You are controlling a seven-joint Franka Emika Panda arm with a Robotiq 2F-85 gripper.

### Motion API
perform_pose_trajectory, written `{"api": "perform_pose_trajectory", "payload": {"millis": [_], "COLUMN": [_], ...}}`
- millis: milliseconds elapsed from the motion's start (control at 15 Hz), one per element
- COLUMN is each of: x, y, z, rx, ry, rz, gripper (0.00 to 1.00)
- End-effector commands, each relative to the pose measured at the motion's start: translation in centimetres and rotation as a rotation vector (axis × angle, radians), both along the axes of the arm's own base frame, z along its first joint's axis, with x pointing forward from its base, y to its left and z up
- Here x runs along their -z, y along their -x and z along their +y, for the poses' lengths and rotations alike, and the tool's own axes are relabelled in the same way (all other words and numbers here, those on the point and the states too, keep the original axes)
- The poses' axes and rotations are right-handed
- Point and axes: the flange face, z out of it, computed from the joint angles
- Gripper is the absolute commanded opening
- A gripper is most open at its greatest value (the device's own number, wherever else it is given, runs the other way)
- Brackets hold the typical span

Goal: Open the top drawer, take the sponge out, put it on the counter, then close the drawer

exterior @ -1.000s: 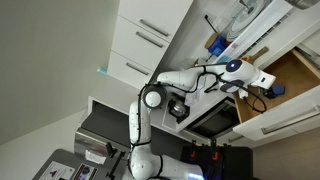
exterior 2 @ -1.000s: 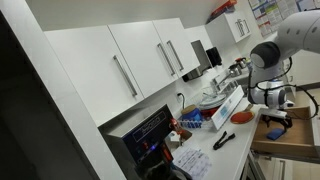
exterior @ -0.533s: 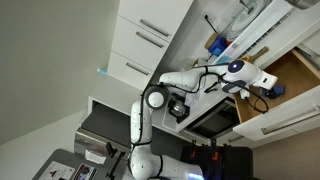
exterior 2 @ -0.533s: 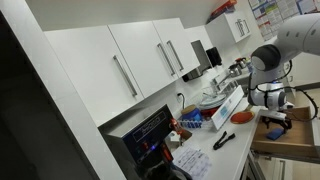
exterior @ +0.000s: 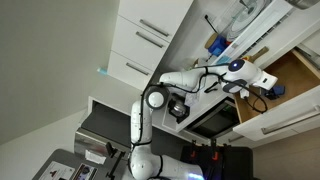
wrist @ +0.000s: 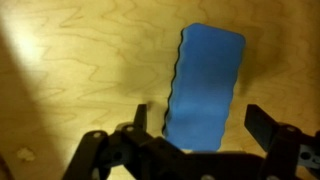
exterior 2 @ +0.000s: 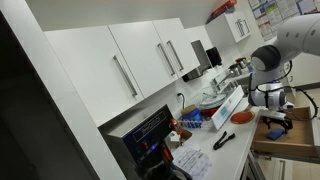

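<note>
The near end of the sponge is between my open fingers, and they reach past its near edge. My gripper should close now, as it would hold the sponge.
The top drawer stands open in both exterior views, its light wooden inside [exterior: 293, 72] [exterior 2: 286, 137] showing. The sponge [wrist: 205, 85], a flat blue block with one wavy edge, lies on the drawer's wooden floor [wrist: 80, 70]. My gripper [wrist: 200, 118] is open, with one finger on each side of the sponge's near end and a gap to each finger. In the exterior views the gripper [exterior: 263, 86] [exterior 2: 275, 117] reaches down into the drawer, and a bit of the blue sponge [exterior: 276, 91] shows beside it. The pale counter [exterior 2: 224, 152] runs along the cabinets.
A dark blue rounded vessel [exterior: 217, 44] and other items stand on the counter. White wall cabinets with bar handles [exterior 2: 150, 62] hang above. The dark oven front [exterior: 212, 118] sits beside the drawer. The drawer's white front [exterior: 283, 117] juts out.
</note>
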Motion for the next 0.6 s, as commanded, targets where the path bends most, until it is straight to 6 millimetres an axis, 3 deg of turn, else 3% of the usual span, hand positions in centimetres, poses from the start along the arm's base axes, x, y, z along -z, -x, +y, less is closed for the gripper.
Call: {"api": "perform_pose_trajectory", "payload": {"millis": [0, 67, 200, 533], "x": [-0.30, -0.31, -0.34, -0.41], "y": [-0.40, -0.39, -0.45, -0.66], "z": [-0.22, -0.28, -0.40, -0.51], "rx": [0.000, -0.005, -0.016, -0.028], "ry": [-0.021, -0.022, -0.020, -0.008], "rz": [0.046, 0.052, 0.054, 0.046], "gripper": [0.94, 0.72, 0.66, 0.32]}}
